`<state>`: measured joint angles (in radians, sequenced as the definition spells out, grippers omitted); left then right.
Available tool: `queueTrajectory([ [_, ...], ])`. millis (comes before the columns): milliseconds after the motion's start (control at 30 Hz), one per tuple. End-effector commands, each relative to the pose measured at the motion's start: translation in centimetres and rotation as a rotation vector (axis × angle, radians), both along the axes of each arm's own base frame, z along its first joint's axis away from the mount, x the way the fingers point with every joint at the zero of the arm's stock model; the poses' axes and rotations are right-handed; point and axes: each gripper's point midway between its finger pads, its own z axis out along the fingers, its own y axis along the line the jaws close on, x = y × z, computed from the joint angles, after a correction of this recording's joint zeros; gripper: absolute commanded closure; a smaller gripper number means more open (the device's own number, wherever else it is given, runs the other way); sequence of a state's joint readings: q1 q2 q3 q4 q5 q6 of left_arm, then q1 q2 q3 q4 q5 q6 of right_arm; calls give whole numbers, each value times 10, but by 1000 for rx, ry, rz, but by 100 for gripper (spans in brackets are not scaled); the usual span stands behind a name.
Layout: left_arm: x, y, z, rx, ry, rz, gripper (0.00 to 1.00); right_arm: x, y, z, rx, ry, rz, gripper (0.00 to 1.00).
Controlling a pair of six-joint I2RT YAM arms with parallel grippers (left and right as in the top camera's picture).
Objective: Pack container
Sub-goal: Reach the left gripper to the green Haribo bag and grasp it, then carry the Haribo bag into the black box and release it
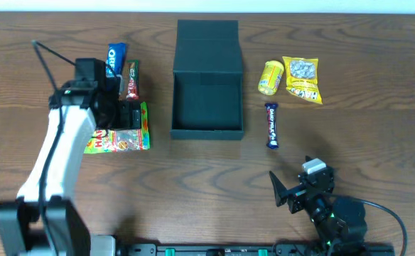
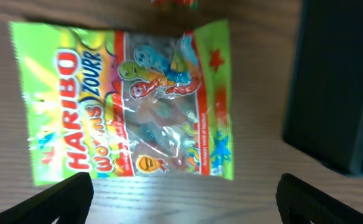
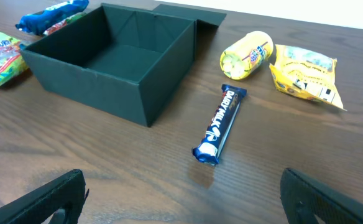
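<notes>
Next, my left gripper grabs the Haribo worms bag across its middle (image 1: 119, 134), drawing both ends inward, to pack the bag into the container (image 1: 207, 89).
The dark green-black container (image 1: 207, 89) stands open and empty at the table's middle, its flap lid (image 1: 207, 34) lying back; it also shows in the right wrist view (image 3: 116, 59) and the left wrist view (image 2: 337, 87). My left gripper (image 2: 181, 202) is open above a green Haribo worms bag (image 1: 122, 135), which fills the left wrist view (image 2: 128, 102). My right gripper (image 3: 181, 199) is open and empty near the front edge, short of a blue Dairy Milk bar (image 3: 219, 124), which also shows in the overhead view (image 1: 271, 124).
An Oreo packet (image 1: 115, 59) and a red-green bar (image 1: 132, 78) lie left of the container. A yellow round packet (image 1: 270, 77) and a yellow bag (image 1: 302, 80) lie to its right, also in the right wrist view (image 3: 247, 54) (image 3: 306, 74).
</notes>
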<state>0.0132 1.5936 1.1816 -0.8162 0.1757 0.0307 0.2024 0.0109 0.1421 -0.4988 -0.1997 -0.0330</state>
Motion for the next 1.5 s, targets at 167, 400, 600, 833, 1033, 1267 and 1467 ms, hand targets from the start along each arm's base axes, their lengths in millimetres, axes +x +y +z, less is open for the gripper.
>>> queueTrajectory([
  [167,13,20,-50,93,93,16,5,0,0,-1,6,1,-4,1],
  [400,16,24,-78,74,140,8,5,0,0,-1,6,1,-4,1],
  [600,5,23,-116,66,244,-16,3,0,0,-1,6,1,-4,1],
  [833,-8,19,-139,37,328,4,71,0,0,-1,6,1,-4,1],
  [1033,-15,18,-136,31,364,66,94,0,0,-1,6,1,-4,1],
  [1267,-14,17,-79,32,273,66,94,0,0,-1,6,1,-4,1],
  [1467,-2,-32,41,-1,-172,-464,94,0,0,-1,6,1,-4,1],
])
